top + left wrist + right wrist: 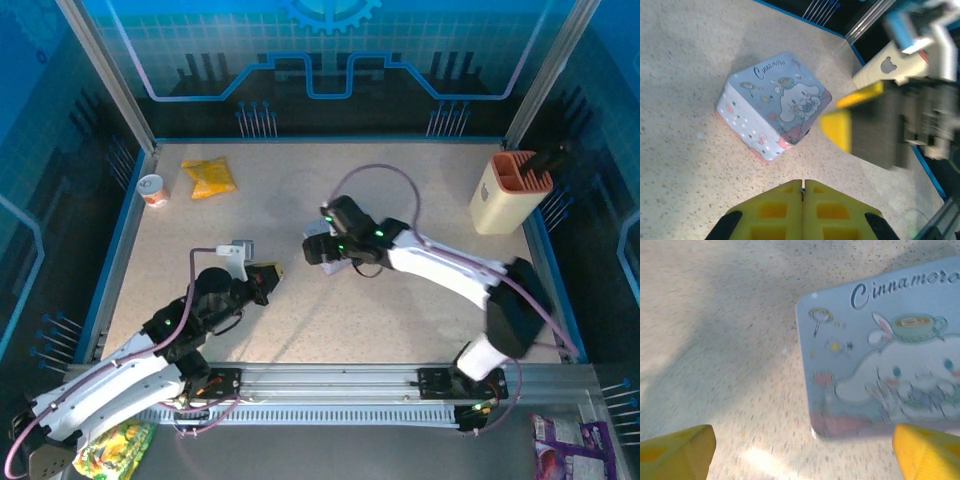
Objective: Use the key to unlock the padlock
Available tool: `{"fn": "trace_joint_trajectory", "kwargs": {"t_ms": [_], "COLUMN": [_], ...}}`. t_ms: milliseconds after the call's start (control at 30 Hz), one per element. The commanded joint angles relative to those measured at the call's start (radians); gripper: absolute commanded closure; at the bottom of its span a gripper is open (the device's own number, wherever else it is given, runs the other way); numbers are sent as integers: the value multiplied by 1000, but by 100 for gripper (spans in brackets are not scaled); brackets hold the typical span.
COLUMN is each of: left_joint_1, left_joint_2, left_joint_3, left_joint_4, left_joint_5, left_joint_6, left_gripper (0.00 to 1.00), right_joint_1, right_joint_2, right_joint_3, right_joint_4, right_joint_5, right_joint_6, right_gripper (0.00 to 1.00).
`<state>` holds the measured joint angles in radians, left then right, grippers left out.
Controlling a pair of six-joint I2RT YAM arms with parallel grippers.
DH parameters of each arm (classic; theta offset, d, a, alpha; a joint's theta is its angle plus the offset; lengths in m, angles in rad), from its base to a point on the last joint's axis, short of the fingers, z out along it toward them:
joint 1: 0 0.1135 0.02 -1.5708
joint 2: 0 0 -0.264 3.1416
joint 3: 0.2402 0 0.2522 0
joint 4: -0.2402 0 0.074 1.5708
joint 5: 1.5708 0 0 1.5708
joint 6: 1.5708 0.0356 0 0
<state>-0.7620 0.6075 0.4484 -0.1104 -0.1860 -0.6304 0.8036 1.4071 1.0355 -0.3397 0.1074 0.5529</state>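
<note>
My right gripper takes the key (803,190) by its head end from my left gripper next, so the blade stays free and points outward to unlock the padlock.
My left gripper (803,186) is held high over the table with its yellow jaws pressed together. A tiny dark sliver, the key (803,190), shows in the seam between them. Ahead of it lies a pale blue cartoon tin (772,105), flat on the table. My right gripper (802,455) hovers just above the tin (880,350), jaws wide apart, with one yellow fingertip (677,452) at each lower corner of its view and nothing between them. From above, the right gripper (320,247) is at the table's middle and the left gripper (268,278) is close to its left. The padlock is hidden.
A yellow packet (208,178) and a small can (152,189) lie at the back left. A beige holder with an orange top (508,190) stands at the back right. Blue walls ring the speckled table (400,320).
</note>
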Motion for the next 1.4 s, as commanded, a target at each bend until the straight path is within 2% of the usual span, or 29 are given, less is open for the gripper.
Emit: {"fn": "trace_joint_trajectory", "kwargs": {"t_ms": [0,67,133,333,467,567,667,900,1067,1167,1367], "left_joint_1": [0,-9,-28,-110,-147,-161,-178,-187,-189,-189,-189], "left_joint_2": [56,109,155,274,321,329,314,263,249,247,236], "left_joint_3": [-15,-23,-25,25,47,32,9,7,3,1,-9], "left_joint_4": [112,197,267,370,423,479,540,530,543,547,553], "left_joint_5": [89,126,143,129,131,129,119,120,115,113,111], "left_joint_6": [-91,-138,-174,-206,-213,-239,-266,-281,-274,-259,-250], "left_gripper": [100,100,100,100,100,100,100,100,100,100,100], "right_joint_1": [1,7,17,38,38,37,32,26,26,25,24], "right_joint_2": [-162,-262,-326,-402,-401,-402,-407,-375,-345,-335,-342], "right_joint_3": [-225,-367,-471,-710,-770,-743,-751,-721,-714,-715,-715], "right_joint_4": [272,475,627,962,1137,1166,1172,1218,1312,1350,1367], "right_joint_5": [-185,-294,-335,-320,-351,-410,-364,-434,-494,-497,-481], "right_joint_6": [64,108,159,246,293,310,355,397,452,478,494], "right_gripper": [13,15,16,19,24,27,30,43,57,64,71]}}
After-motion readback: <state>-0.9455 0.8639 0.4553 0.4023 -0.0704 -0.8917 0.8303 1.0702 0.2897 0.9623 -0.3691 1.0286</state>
